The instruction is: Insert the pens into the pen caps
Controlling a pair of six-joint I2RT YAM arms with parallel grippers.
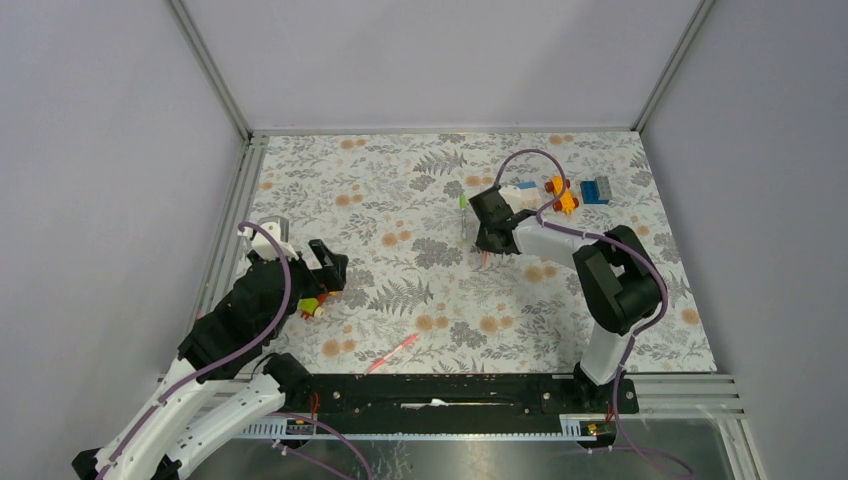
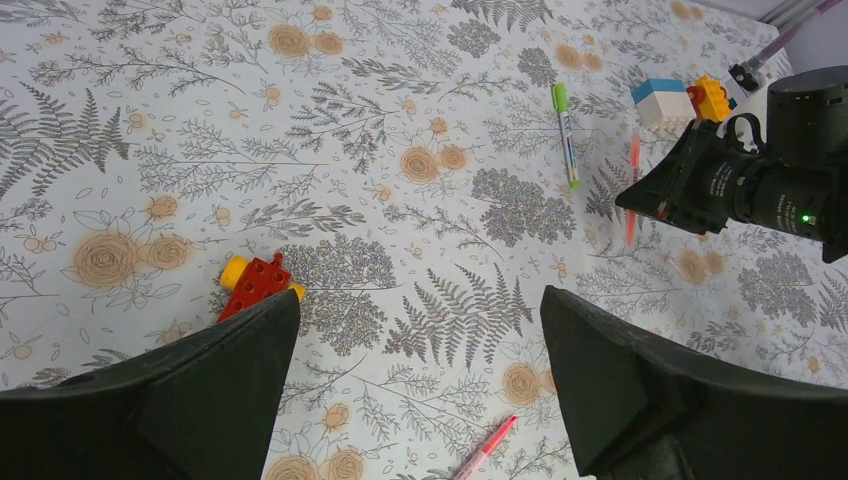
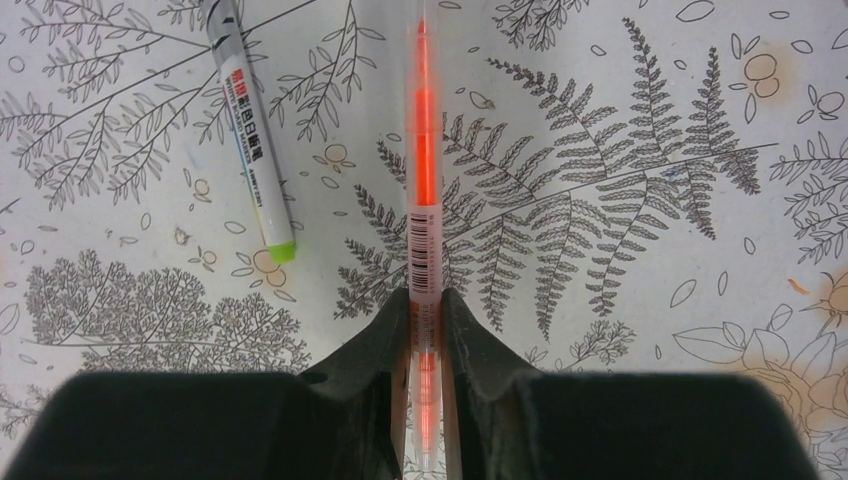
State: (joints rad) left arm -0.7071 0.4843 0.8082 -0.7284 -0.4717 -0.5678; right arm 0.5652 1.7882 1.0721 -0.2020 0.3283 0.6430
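The pink pen is just above flat cloth, so it would land on the cloth and miss the white pen [image 3: 252, 130]. My right gripper should open.
My right gripper [image 3: 425, 310] is shut on a pink pen [image 3: 424, 150], which sticks out straight ahead of the fingers just above the cloth. In the top view this gripper [image 1: 488, 242] is at the back centre. A white pen [image 3: 252, 130] with a green end lies left of it on the cloth. Another pink pen [image 1: 392, 353] lies near the front edge, and in the left wrist view that pen [image 2: 485, 450] is below my open left gripper [image 2: 420, 330], which holds nothing. The pen caps are out of view as loose pieces.
A red-yellow toy block [image 2: 255, 283] sits by the left finger of the left gripper. Orange [image 1: 562, 192] and blue [image 1: 597, 190] blocks stand at the back right, behind the right arm. The floral cloth [image 1: 400, 200] ends at metal rails on every side but the right, where it meets the grey wall.
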